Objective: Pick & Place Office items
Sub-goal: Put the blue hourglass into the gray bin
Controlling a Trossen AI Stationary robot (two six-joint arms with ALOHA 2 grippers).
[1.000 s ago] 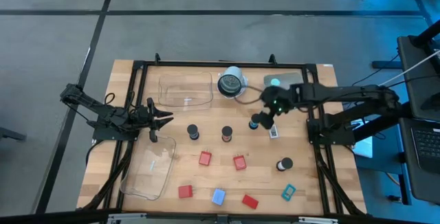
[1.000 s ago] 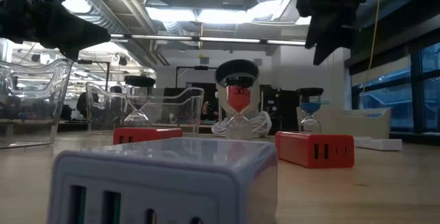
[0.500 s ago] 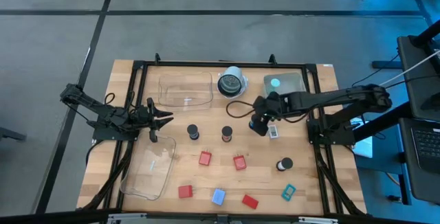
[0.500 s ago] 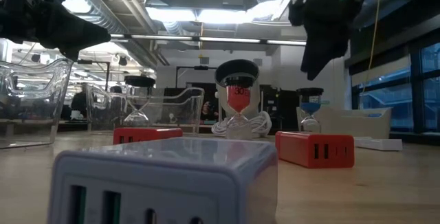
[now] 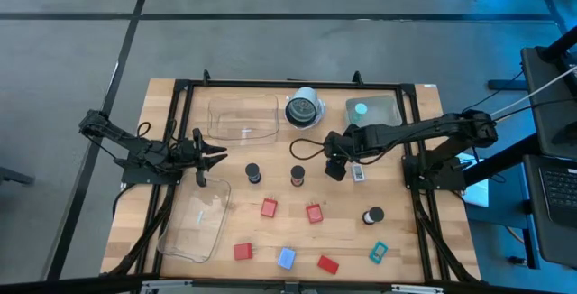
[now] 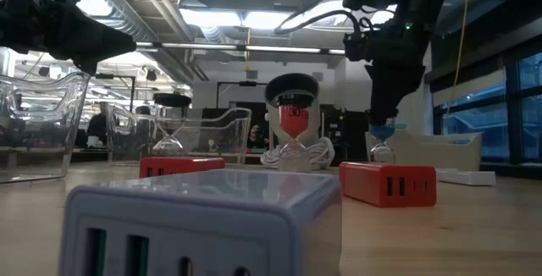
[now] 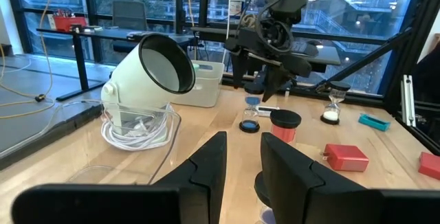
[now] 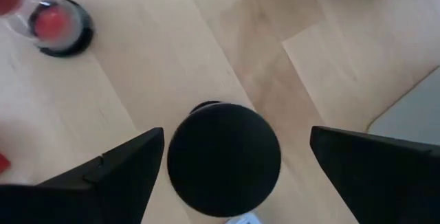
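The hourglass needs to go in the gray tray (image 8: 412, 117), so the robot's right gripper needs to grab it by its round black cap (image 8: 224, 160) next.
My right gripper (image 5: 335, 163) (image 8: 237, 141) hangs open over a short black-capped cylinder (image 8: 223, 159), an hourglass with blue sand (image 6: 382, 145). One finger stands on each side of its round cap, and a gap shows on both sides. My left gripper (image 5: 212, 157) waits open at the table's left, above the near clear tray. Other black cylinders (image 5: 253, 173) (image 5: 297, 176) (image 5: 373, 215) stand upright on the table. Red blocks (image 5: 269, 208) (image 5: 314, 213), a pale-blue rectangle (image 5: 287, 258) and a teal rectangle (image 5: 378, 253) lie nearer the near edge. A teal round cap (image 5: 361, 110) lies in the far right tray.
Clear trays sit at the far left (image 5: 243, 118) and near left (image 5: 196, 222), and a greyish-white one at the far right (image 5: 388, 106). A large round black-rimmed white object (image 5: 304, 109) with a white cable lies at the far middle. A small white rectangle (image 5: 359, 174) lies just right of my right gripper.
My right gripper has moved from beside the far right tray toward the table's left and near edge. It has come down over the blue-sand hourglass. The left arm and the items have stayed still.
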